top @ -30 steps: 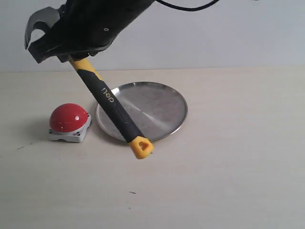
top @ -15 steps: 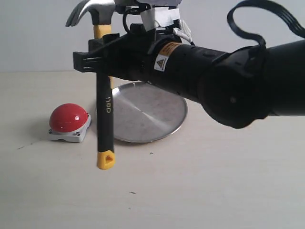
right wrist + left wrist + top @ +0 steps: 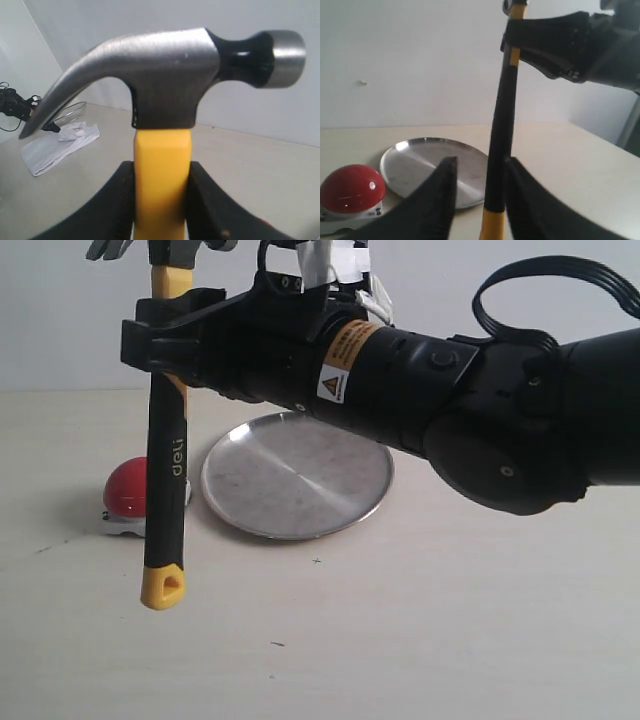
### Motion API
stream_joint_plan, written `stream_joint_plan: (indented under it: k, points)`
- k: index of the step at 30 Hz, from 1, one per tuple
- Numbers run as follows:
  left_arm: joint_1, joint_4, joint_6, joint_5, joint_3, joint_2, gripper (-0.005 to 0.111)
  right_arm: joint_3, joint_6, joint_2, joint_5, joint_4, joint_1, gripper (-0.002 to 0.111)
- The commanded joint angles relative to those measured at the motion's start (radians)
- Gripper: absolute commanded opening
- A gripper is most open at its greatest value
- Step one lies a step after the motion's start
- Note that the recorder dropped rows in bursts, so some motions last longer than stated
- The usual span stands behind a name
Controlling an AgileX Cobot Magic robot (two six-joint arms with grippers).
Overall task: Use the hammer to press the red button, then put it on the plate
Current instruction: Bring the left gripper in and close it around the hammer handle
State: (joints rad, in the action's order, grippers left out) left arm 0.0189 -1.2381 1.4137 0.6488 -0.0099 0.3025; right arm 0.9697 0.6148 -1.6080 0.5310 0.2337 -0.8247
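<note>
My left gripper will press the red button with the hammer, so it will next grab the hammer by its black handle [image 3: 166, 485] [image 3: 500, 135]. My right gripper takes up the hammer's neck under the head.
My right gripper [image 3: 165, 325] [image 3: 161, 170] is shut on the hammer [image 3: 165, 470] [image 3: 170, 80] just under its dark steel head. The hammer hangs upright above the table, yellow end down. In the exterior view its black handle covers part of the red button [image 3: 125, 490] at the left. The silver plate [image 3: 300, 475] lies right of the button with nothing on it. My left gripper [image 3: 479, 161] is open and holds nothing. Past its fingers the left wrist view shows the handle [image 3: 502, 130], the button [image 3: 351, 187] and the plate [image 3: 427, 160]. The left gripper does not show in the exterior view.
The right arm [image 3: 450, 400] reaches across above the plate from the right. A white cloth [image 3: 55, 145] and a clear bowl [image 3: 70, 112] lie off to one side in the right wrist view. A pale wall stands behind the table [image 3: 450, 620].
The right arm has swung the hammer from tilted over the plate to upright, then carried it left and higher, so the handle now hangs in front of the button.
</note>
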Motion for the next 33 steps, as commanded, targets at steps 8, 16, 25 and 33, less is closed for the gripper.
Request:
stream_joint_plan:
  k: [8,16,25,33]
  points:
    - [0.001,0.014,-0.165,0.177,-0.081,0.289,0.078,0.007,0.114,0.015,0.077,0.068,-0.001,0.0]
    - [0.001,-0.003,-0.184,0.271,-0.188,0.532,0.078,0.007,0.114,0.015,0.095,0.068,-0.001,0.0]
    - [-0.162,-0.015,-0.237,0.239,-0.349,0.793,0.078,0.007,0.112,0.015,0.099,0.053,-0.001,0.0]
    - [-0.38,0.014,-0.253,-0.062,-0.479,0.929,0.078,0.007,0.112,0.015,0.099,0.042,-0.001,0.0]
